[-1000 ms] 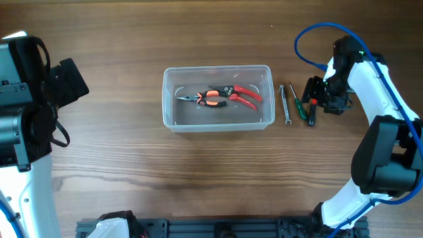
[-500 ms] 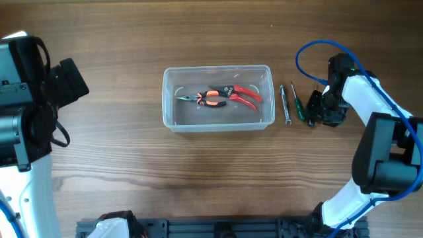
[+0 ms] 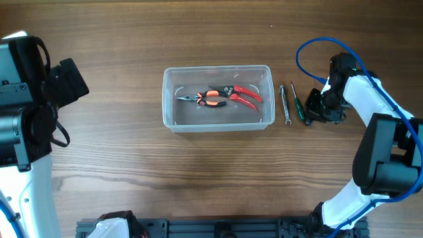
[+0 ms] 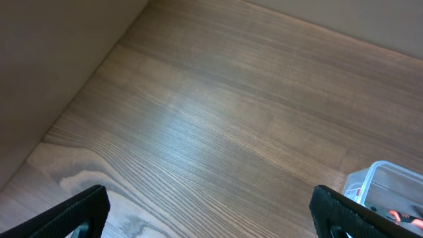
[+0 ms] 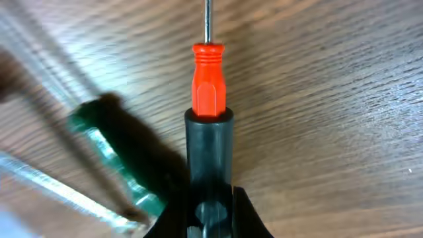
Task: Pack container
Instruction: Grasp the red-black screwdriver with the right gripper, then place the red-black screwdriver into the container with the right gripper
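Note:
My right gripper, holding its black handle, would lift the red-and-black screwdriver off the wood.
The clear container (image 3: pixel 168 99) sits mid-table and holds orange-black pliers (image 3: pixel 207 98) and red-handled cutters (image 3: pixel 243 94). To its right lie a metal rod tool (image 3: pixel 285 104) and a green screwdriver (image 3: pixel 298 108). My right gripper (image 3: pixel 316 110) is down beside them. In the right wrist view it (image 5: pixel 210 213) is shut on the black handle of a black-and-orange screwdriver (image 5: pixel 209 99), which it holds just off the wood with the green screwdriver (image 5: pixel 112 152) just to its left. My left gripper (image 4: pixel 211 215) hangs open over bare wood at the far left, and a corner of the container (image 4: pixel 386 182) shows at its right.
A blue cable (image 3: pixel 310 39) loops above the right arm. The left arm's body (image 3: pixel 30 99) fills the table's left edge. A dark rail (image 3: pixel 218 228) runs along the front edge. Bare wood surrounds the container.
My right gripper came down a little toward the tools and closed on the black-and-orange screwdriver's handle. The left arm and the container have not moved.

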{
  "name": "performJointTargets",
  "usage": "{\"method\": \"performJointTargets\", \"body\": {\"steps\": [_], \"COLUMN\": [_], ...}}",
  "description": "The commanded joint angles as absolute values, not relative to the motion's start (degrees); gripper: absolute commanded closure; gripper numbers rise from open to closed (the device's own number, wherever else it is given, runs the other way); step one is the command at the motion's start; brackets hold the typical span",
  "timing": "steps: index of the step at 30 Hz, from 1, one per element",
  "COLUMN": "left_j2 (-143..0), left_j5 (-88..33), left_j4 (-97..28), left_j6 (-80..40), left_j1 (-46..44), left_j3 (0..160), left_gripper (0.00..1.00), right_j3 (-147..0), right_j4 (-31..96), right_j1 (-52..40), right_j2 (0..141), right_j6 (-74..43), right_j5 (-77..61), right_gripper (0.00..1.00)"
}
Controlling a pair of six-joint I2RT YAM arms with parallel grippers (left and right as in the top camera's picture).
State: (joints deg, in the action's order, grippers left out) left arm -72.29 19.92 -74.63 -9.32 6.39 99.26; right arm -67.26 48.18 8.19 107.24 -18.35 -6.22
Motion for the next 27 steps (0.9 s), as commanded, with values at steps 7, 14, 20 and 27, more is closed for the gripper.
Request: {"method": "performJointTargets", "body": {"steps": [7, 14, 20, 27], "left_j2": [-71.7, -71.7, -71.7, -71.7], "left_j5": [20.9, 20.9, 20.9, 20.9], "left_j4": [-74.6, -74.6, -74.6, -74.6], "left_j6": [-9.5, -9.5, -9.5, -9.5], "left_j1": [6.7, 6.7, 6.7, 6.7], "left_j3": [99.2, 99.2, 99.2, 99.2], "left_gripper": [0.00, 0.00, 0.00, 0.00], "right_j3": [-86.3, -83.5, -78.6, -78.6], "right_j4": [53.2, 56.1, 51.0, 47.8], "right_j1": [-3.7, -30.4, -33.5, -31.6], "right_j2": [73.5, 70.6, 93.7, 115.0], "right_j6": [-5.3, 24.3, 41.9, 43.3], "right_j5": [-22.0, -19.3, -11.5, 3.0], "right_gripper": [0.96, 0.96, 0.96, 0.96]}}
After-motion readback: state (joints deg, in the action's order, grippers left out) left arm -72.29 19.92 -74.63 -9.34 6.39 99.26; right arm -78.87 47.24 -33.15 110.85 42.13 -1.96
